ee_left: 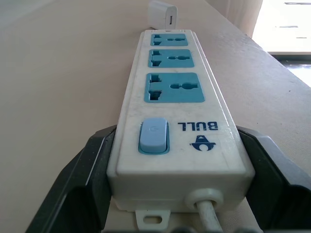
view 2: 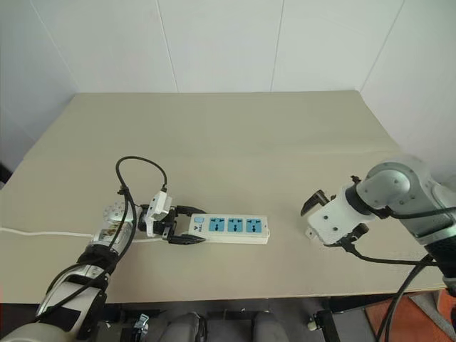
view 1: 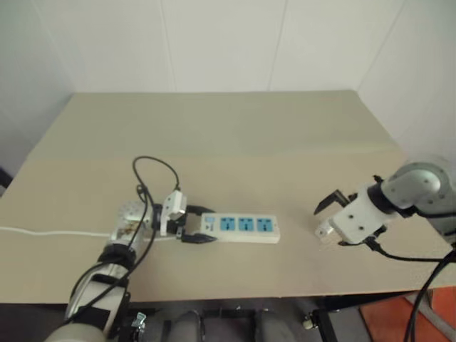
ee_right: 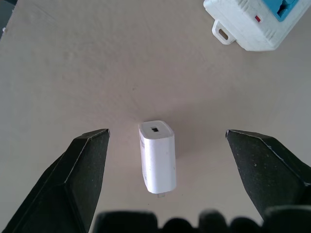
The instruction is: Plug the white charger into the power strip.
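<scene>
My right gripper isn't ready to close on the white charger and should come down first. Its fingers are above the charger's sides in the right wrist view, so they would miss if they closed now.
The power strip (view 1: 246, 225), a white bar with three blue socket faces, lies flat near the table's front, its switch end toward my left arm. My left gripper (view 1: 203, 224) is shut on that switch end, one black finger (ee_left: 92, 160) pressed to each long side. The white charger (ee_right: 157, 156) lies on its side on the table just beyond the strip's far end (ee_right: 248, 24), and also appears as the white charger (ee_left: 163, 14) past the last socket. My right gripper (ee_right: 166, 133) points down over it, open, fingers (ee_right: 82, 179) wide apart on either side and not touching it.
The strip's thin white cord (view 1: 43, 231) runs off to the left along the tan table (view 1: 235, 135). A black cable loop (view 1: 153, 171) arches over my left wrist. White walls close the back and right; the table's front edge is close below the strip.
</scene>
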Controlling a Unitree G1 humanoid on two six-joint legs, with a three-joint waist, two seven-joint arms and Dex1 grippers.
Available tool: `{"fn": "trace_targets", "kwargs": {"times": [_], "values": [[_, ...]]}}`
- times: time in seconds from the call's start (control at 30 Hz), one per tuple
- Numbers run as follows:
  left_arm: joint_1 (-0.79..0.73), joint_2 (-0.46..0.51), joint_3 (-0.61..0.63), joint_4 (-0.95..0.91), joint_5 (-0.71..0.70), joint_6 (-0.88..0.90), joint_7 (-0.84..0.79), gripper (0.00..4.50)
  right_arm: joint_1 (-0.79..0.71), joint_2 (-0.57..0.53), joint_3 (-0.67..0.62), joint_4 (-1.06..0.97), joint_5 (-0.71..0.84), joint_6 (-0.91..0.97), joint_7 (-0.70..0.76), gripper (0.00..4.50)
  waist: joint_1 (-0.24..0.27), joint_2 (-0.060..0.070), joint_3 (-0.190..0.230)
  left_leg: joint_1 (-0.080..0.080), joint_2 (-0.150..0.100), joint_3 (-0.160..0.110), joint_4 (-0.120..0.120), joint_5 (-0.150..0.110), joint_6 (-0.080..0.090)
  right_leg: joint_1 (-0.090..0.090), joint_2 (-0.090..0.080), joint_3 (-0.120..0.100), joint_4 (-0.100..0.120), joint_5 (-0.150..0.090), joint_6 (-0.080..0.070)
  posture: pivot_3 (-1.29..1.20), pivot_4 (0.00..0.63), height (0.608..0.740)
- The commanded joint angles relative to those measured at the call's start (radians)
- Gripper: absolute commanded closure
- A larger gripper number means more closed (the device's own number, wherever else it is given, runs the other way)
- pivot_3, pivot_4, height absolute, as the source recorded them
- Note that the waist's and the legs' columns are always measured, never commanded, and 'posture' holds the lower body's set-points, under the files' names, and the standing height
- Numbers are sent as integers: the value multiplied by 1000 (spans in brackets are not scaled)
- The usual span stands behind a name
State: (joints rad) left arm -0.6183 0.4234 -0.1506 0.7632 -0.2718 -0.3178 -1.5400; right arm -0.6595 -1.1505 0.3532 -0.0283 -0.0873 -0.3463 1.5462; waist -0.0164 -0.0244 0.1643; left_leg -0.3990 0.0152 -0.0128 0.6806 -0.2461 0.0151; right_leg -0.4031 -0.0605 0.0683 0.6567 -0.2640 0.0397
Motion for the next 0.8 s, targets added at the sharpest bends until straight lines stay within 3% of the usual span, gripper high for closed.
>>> {"fn": "trace_targets", "kwargs": {"times": [0.03,0.8], "values": [[38,-8,-18,-22,37,28,19,1221,-43,25,20,38,-41,-39,33,0,3,0,0,0,0,0,0,0,0,0,0,0,0,0,0,0,150,740],[84,-9,-12,-91,31,38,47,1221,-80,94,137,176,-180,-148,28,0,5,1,0,0,0,1,0,0,0,0,0,0,0,0,0,0,150,740]]}}
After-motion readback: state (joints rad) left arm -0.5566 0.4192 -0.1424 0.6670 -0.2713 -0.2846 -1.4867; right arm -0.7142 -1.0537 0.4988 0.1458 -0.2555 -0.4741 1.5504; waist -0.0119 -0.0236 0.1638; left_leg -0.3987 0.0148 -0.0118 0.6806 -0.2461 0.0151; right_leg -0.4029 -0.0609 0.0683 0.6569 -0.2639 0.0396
